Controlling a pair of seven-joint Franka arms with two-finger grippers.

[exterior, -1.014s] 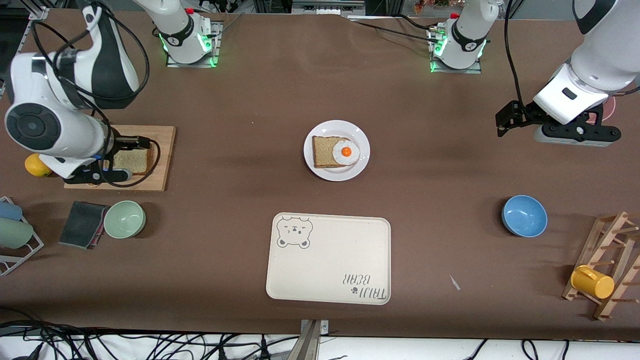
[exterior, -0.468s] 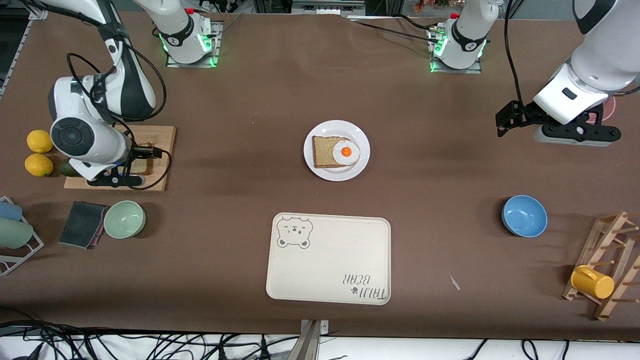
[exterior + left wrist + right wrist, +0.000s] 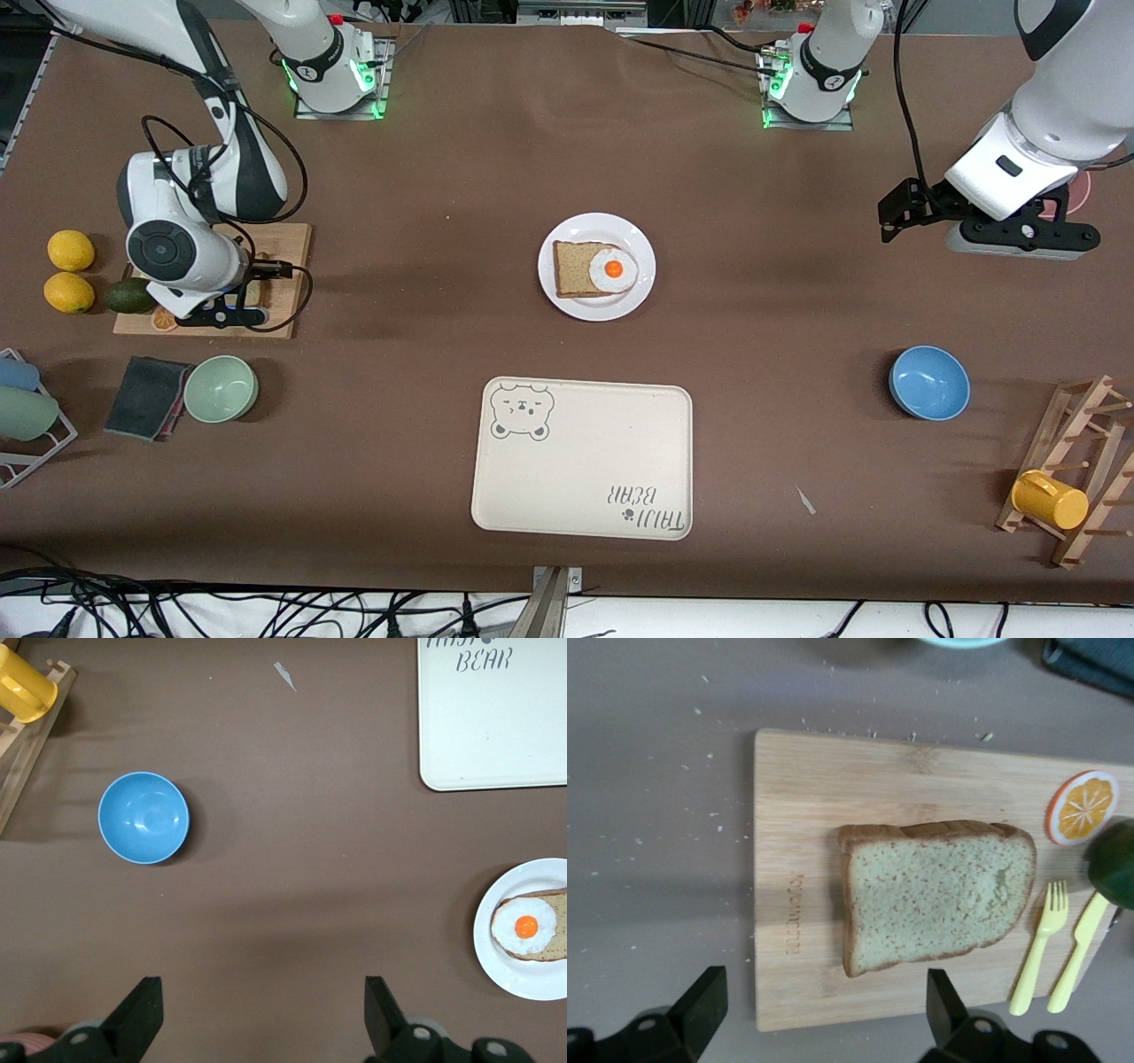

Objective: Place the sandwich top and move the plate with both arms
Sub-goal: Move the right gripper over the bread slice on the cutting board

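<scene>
Next, my right gripper picks up the plain bread slice by its crust edge (image 3: 849,904). That slice then goes on top of the sandwich on the plate.
The sandwich top (image 3: 937,895), a plain brown bread slice, lies flat on a wooden cutting board (image 3: 833,797) at the right arm's end of the table. My right gripper (image 3: 822,1001) hangs open low over the board's edge (image 3: 279,239), beside the slice and holding nothing. The arm hides most of the slice in the front view. The white plate (image 3: 620,232) sits mid-table with an egg-topped slice (image 3: 580,268) on it. It also shows in the left wrist view as the plate (image 3: 532,979). My left gripper (image 3: 261,1010) waits open and empty above bare table near the left arm's end (image 3: 1028,237).
A cream bear tray (image 3: 582,459) lies nearer the camera than the plate. A blue bowl (image 3: 929,382) and a rack with a yellow mug (image 3: 1050,499) stand toward the left arm's end. A green bowl (image 3: 221,388), lemons (image 3: 70,250) and an avocado (image 3: 131,295) surround the board.
The right arm has swung in and come down over the cutting board, uncovering the lemons and avocado. The left arm has not moved.
</scene>
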